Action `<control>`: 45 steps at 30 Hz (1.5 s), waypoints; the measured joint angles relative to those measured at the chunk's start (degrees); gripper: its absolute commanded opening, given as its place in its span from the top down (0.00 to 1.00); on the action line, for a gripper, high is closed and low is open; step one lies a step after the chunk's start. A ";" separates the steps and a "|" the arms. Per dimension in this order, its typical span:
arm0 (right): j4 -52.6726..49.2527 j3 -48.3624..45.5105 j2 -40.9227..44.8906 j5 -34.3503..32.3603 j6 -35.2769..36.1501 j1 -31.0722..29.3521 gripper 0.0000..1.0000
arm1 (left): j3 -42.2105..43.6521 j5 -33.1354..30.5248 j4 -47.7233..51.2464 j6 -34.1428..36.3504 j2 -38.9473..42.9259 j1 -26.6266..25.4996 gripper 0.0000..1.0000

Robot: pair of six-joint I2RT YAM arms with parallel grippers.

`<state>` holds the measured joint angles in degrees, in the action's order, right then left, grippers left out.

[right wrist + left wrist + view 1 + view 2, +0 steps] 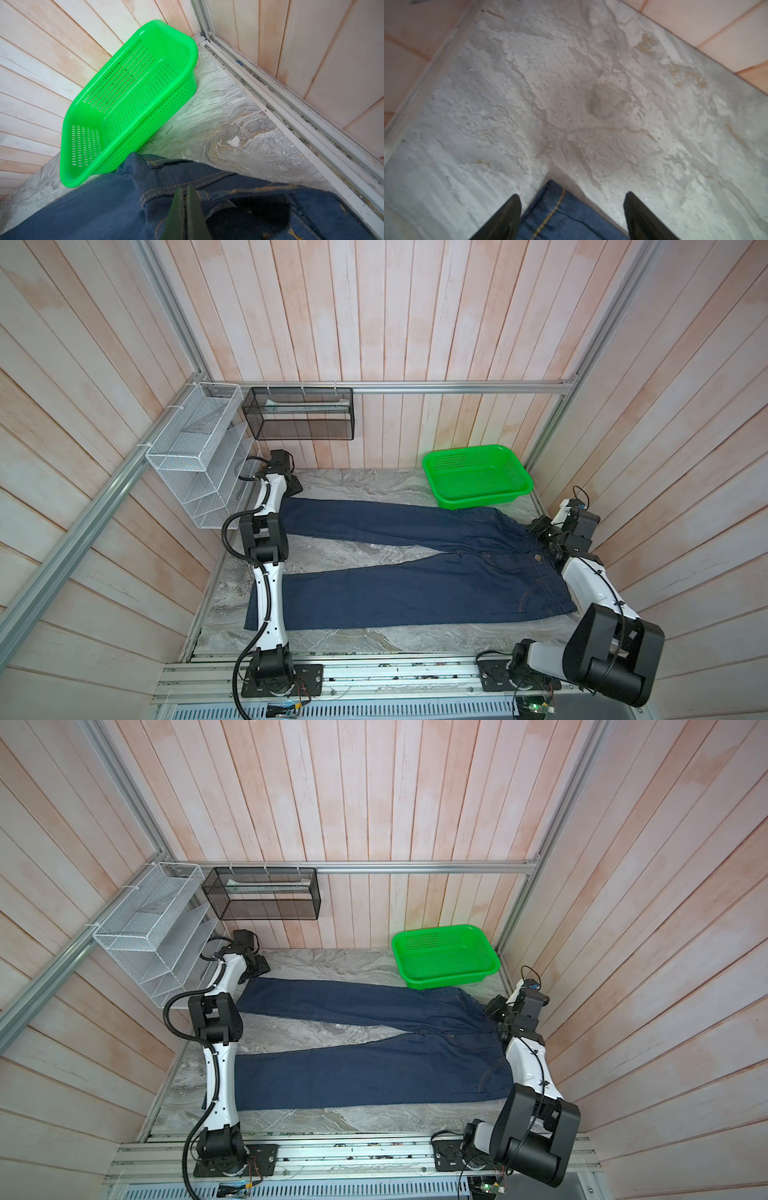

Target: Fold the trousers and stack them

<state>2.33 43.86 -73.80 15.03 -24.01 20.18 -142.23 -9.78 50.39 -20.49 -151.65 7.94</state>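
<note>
My left gripper grips the hem's outer corner on the far leg next, to fold the trousers [415, 593]. Then it folds that leg over the near leg.
The trousers [415, 593] [374, 1073] are dark navy jeans lying flat on the stone-look table [332, 551], legs spread to the left and waist to the right. My left gripper [296, 485] [262, 965] is at the hem of the far leg. In the left wrist view it [572, 194] stands open, with the hem corner [560, 218] between its fingers [508, 216]. My right gripper [534, 526] [492, 1006] is at the far end of the waist. In the right wrist view it [185, 188] is shut over the waistband [218, 182]. Whether cloth is pinched does not show.
A green perforated basket [482, 499] [449, 977] [155, 124] stands at the back right, touching the trousers' far hip. A white wire rack [195, 460] and a black mesh basket [299, 414] hang at the back left. Wood-panel walls close in on three sides.
</note>
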 measured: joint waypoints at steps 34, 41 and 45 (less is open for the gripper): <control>1.16 -1.20 0.48 -1.03 -0.44 -1.97 1.00 | 10.67 3.41 2.80 4.68 7.15 0.17 1.00; 0.63 -4.13 5.62 -1.01 -1.42 -0.33 1.00 | 32.92 5.86 -4.68 3.63 30.67 -0.04 1.00; 0.46 -6.12 9.75 -1.03 -1.53 0.72 1.00 | 45.75 7.26 -10.03 3.26 43.36 -0.50 1.00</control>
<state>2.79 37.74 -64.05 14.00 -25.54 20.91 -96.49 -2.52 40.36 -17.23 -108.29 7.44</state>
